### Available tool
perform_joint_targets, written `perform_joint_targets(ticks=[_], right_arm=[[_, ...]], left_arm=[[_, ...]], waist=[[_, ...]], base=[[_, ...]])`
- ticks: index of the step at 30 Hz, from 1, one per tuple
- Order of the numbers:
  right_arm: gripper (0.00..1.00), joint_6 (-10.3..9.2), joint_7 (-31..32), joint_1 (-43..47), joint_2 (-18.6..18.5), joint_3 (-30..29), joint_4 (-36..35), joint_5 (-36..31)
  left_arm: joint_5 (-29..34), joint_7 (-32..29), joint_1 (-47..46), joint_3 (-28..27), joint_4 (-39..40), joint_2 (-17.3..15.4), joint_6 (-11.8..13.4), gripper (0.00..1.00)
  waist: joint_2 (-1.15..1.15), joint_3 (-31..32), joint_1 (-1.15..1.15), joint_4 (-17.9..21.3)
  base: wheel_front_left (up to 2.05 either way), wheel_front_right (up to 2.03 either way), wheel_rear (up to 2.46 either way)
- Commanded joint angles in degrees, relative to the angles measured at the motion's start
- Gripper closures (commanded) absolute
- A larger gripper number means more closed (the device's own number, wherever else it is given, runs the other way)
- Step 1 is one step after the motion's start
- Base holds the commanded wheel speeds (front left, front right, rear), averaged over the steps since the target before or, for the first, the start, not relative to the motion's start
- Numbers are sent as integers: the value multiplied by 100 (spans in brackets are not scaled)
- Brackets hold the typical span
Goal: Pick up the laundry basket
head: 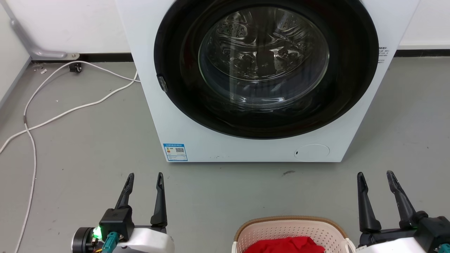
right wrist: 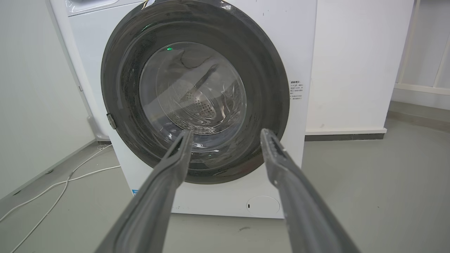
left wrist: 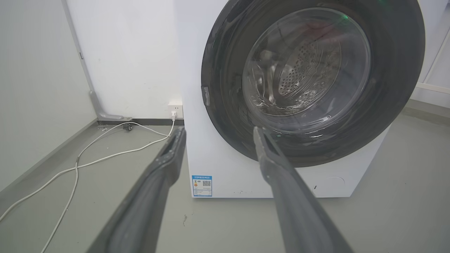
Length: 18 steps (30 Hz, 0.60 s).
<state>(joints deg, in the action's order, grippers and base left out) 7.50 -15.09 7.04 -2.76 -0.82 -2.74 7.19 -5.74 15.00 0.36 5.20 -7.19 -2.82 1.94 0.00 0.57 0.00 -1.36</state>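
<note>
The left gripper grabs the basket by its narrow white loop handle [head: 234,247] next, since the basket's cream body spreads far wider than my open fingers.
The laundry basket [head: 291,228] pokes up from the bottom edge of the head view: cream perforated wall, brown rim, a red cloth [head: 286,245] inside it and a white handle at its right. My left gripper [head: 145,176] stands open well to the basket's left, above the grey floor. Just right of the basket, my right gripper [head: 375,174] is open too. Both hold nothing. In the wrist views, the left gripper [left wrist: 218,130] and the right gripper [right wrist: 227,133] point at the washing machine.
A white front-loading washing machine [head: 197,116] with its round dark door [head: 266,66] closed stands straight ahead. White cables [head: 66,112] trail over the floor at the left, running to a wall socket [left wrist: 174,109]. A grey pipe [head: 21,33] runs down the left corner.
</note>
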Motion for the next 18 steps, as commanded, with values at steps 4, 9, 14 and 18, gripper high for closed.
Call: perform_joint_targets(ticks=[4, 9, 14, 18], right_arm=[[0, -2, -12, 9, -21, 16, 0, 19], [0, -2, -12, 9, -21, -94, 163, -69], [0, -2, -12, -205, -20, -287, 532, -418], [0, -2, -13, -452, -19, -448, 977, -806]], left_arm=[[51, 28, 2, -19, 6, -11, -22, 0], [41, 28, -74, 138, -82, -11, -152, 0], [-3, 22, -292, 470, -476, -12, -336, 0], [-47, 23, -625, 728, -901, -11, -444, 0]], waist=[[0, -32, 0, 7], [0, -133, 0, 23], [0, -447, 0, 70], [0, -861, 0, 118]], base=[[0, 0, 0], [0, 0, 0], [0, 0, 0], [0, 0, 0]])
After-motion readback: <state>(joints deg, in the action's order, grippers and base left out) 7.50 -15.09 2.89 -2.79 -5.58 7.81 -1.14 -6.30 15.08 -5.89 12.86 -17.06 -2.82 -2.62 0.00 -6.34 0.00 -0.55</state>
